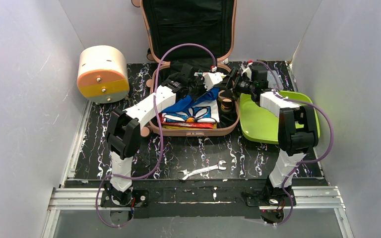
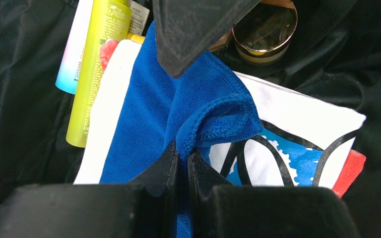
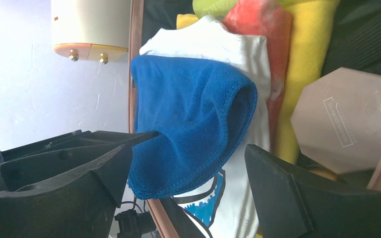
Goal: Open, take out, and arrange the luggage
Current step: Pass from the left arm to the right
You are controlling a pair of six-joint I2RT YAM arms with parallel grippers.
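Next, my right gripper grabs the blue towel's edge (image 1: pixel 211 92) (image 3: pixel 207 140) to take it out and arrange it, once my left gripper has let go of the towel's fold.
The salmon-pink luggage (image 1: pixel 194 132) lies open on the table, its black-lined lid propped against the back wall. Inside are folded cloths, a yellow bottle (image 2: pixel 93 69) and a gold-rimmed jar (image 2: pixel 265 30). My left gripper (image 2: pixel 182 154) is shut on a fold of a blue towel (image 2: pixel 173 106), held up over a white patterned cloth (image 2: pixel 302 121). My right gripper (image 3: pixel 188 148) stands open right beside it, its jaws either side of the towel's (image 3: pixel 188 109) hanging edge without touching it. In the top view both grippers meet over the luggage's back half, left gripper (image 1: pixel 212 79), right gripper (image 1: pixel 232 85).
A cream-and-orange drum box (image 1: pixel 102 73) lies left of the luggage. A lime-green tray (image 1: pixel 260 124) sits to its right, under the right arm. A wrench (image 1: pixel 202 170) lies on the black mat near the front. White walls close in on both sides.
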